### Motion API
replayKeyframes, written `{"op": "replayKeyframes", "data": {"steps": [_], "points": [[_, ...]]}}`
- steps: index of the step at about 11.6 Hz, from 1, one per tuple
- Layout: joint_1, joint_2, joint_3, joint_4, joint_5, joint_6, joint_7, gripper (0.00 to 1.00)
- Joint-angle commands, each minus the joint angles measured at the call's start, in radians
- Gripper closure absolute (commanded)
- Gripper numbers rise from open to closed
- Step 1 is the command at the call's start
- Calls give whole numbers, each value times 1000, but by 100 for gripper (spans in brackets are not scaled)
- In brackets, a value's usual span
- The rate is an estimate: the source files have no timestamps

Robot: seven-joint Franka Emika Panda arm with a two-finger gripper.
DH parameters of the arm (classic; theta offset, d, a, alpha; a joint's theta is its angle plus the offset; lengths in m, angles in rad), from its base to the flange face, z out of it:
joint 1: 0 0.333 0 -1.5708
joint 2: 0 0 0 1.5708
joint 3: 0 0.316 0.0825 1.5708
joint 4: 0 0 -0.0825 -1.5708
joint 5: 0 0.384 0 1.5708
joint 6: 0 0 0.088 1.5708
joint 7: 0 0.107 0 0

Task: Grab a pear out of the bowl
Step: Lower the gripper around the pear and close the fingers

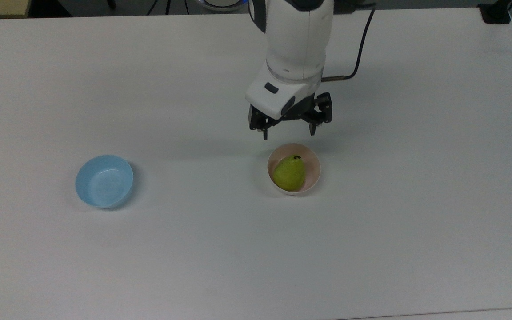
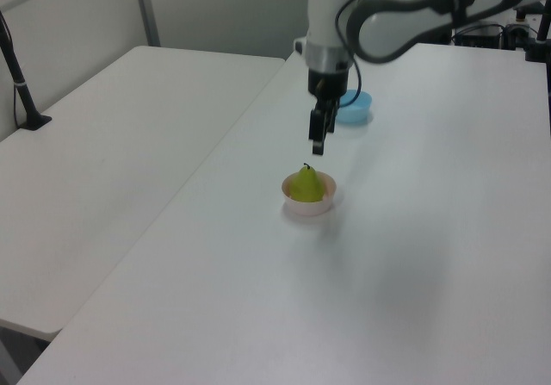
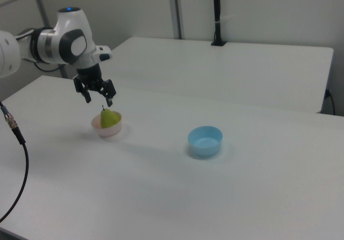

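I will next pick the pear out of the pale pink bowl [image 2: 307, 208], so I will grab the pear with my gripper around its wide body [image 2: 306, 176].
A small yellow-green pear [image 1: 290, 173] stands upright, dark stem up, in the pale pink bowl [image 1: 316, 165] near the table's middle. My gripper [image 1: 288, 132] hangs open in the air just beyond the bowl's far rim in the top view, with nothing between its fingers. In the left view the gripper [image 2: 318, 139] is a short way above the pear [image 2: 305, 184] and the bowl [image 2: 307, 208]. The right view shows the gripper [image 3: 98, 99] spread wide just above the pear [image 3: 109, 118] in its bowl [image 3: 107, 131], apart from both.
An empty light blue bowl [image 1: 104, 181] sits well off at the top view's left, and also shows as the blue bowl [image 3: 205, 140] at the right view's middle. A black cable [image 1: 358, 49] trails from the arm. A second white table [image 2: 112, 135] adjoins this one.
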Motion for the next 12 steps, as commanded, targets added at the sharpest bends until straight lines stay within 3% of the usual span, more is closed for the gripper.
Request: {"op": "replayKeyframes", "data": {"steps": [1, 4, 7, 10, 12], "points": [[22, 85, -8, 35, 3, 50, 18, 0], [28, 125, -8, 33, -28, 73, 20, 0], [28, 154, -8, 26, -49, 150, 29, 17], [31, 160, -8, 26, -68, 154, 38, 42], [29, 160, -7, 26, -72, 154, 38, 66]]}}
